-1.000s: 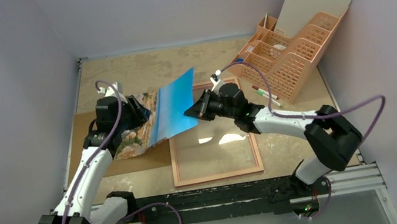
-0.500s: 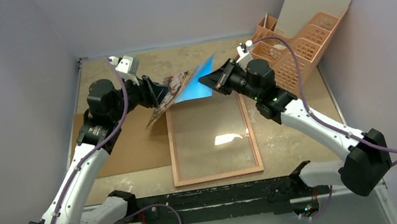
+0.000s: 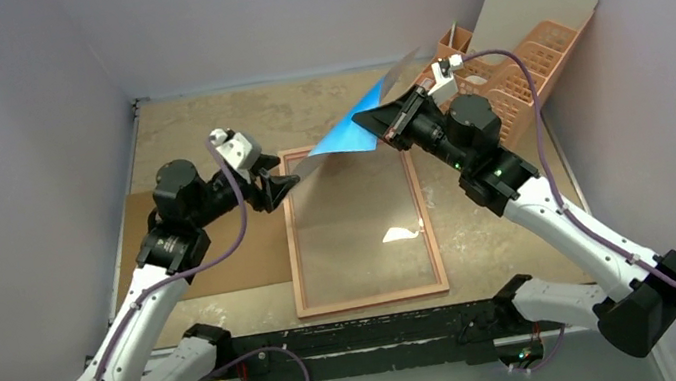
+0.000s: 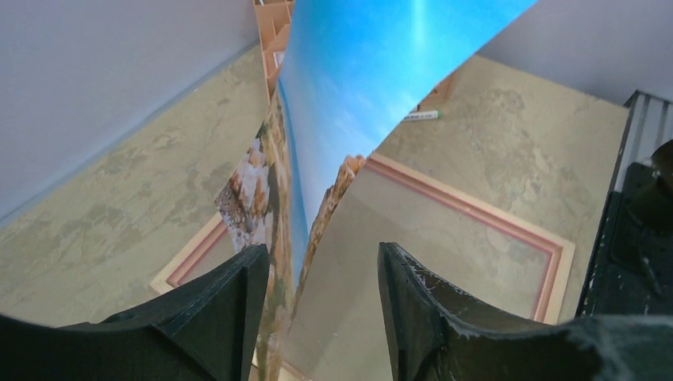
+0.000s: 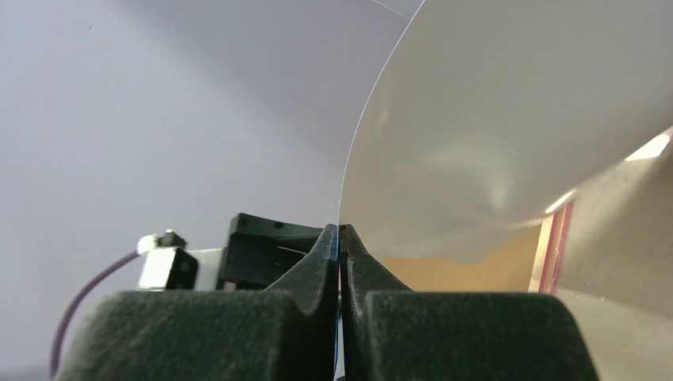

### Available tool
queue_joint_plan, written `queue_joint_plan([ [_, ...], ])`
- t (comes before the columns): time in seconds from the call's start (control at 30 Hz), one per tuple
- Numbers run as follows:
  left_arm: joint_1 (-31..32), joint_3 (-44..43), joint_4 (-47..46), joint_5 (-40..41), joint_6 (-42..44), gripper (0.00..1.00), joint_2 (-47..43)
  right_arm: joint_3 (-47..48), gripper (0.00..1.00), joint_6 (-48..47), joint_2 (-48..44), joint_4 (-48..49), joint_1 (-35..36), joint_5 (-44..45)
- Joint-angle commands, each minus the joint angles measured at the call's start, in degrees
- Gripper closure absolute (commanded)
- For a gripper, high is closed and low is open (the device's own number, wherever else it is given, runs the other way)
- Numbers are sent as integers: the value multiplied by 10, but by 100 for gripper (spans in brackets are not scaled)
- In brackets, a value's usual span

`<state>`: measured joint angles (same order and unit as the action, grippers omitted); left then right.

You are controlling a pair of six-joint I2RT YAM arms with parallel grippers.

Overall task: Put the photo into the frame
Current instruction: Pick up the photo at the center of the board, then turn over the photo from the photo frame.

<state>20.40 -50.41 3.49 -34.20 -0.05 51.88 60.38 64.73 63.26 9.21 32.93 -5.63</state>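
My left gripper grabs the photo by its rocky edge [image 3: 308,167] next, so the photo's printed middle stays free to lie in the frame [image 3: 296,257].
My right gripper [image 3: 391,120] is shut on the far edge of the photo [image 3: 350,131] and holds it tilted above the back of the frame [image 3: 296,257]. Its fingers pinch the print, with the white back [image 5: 516,119] facing the right wrist camera. The frame lies flat on the table, reverse side up. My left gripper [image 3: 289,181] is open at the photo's low left end. In the left wrist view the photo [image 4: 357,87] rises from between the fingers [image 4: 230,309], close to the left one and apart from the right one. The frame's rail [image 4: 476,213] lies beyond.
A brown backing board [image 3: 223,258] lies under my left arm, left of the frame. A peach desk organiser [image 3: 512,94] stands at the back right with a pale board [image 3: 530,15] leaning behind it. A marker [image 4: 419,116] lies near it. Walls close three sides.
The right gripper has carried the photo up, back and to the right. The left gripper has come up above the frame's back left corner, and its jaws now stand apart around the photo's end.
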Motion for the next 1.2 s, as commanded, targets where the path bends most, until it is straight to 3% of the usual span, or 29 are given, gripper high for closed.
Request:
queue_joint_plan([
  [0.0,12,29,-19,-13,84,45,11,20,100,6,-17,9,-2,0],
  [0.37,54,47,-136,3,34,48,39,8,100,36,-9,22,-2,-28],
  [0.63,148,62,-169,122,54,61,41,-1,100,57,-2,42,-2,-56],
  [0.83,165,85,-207,235,52,74,26,-13,100,65,-7,43,-2,-63],
  [1.0,171,79,-202,279,35,63,42,-18,100,72,-4,44,-2,-64],
  [1.17,177,81,-212,261,35,57,47,-18,100,75,0,45,-2,-68],
])
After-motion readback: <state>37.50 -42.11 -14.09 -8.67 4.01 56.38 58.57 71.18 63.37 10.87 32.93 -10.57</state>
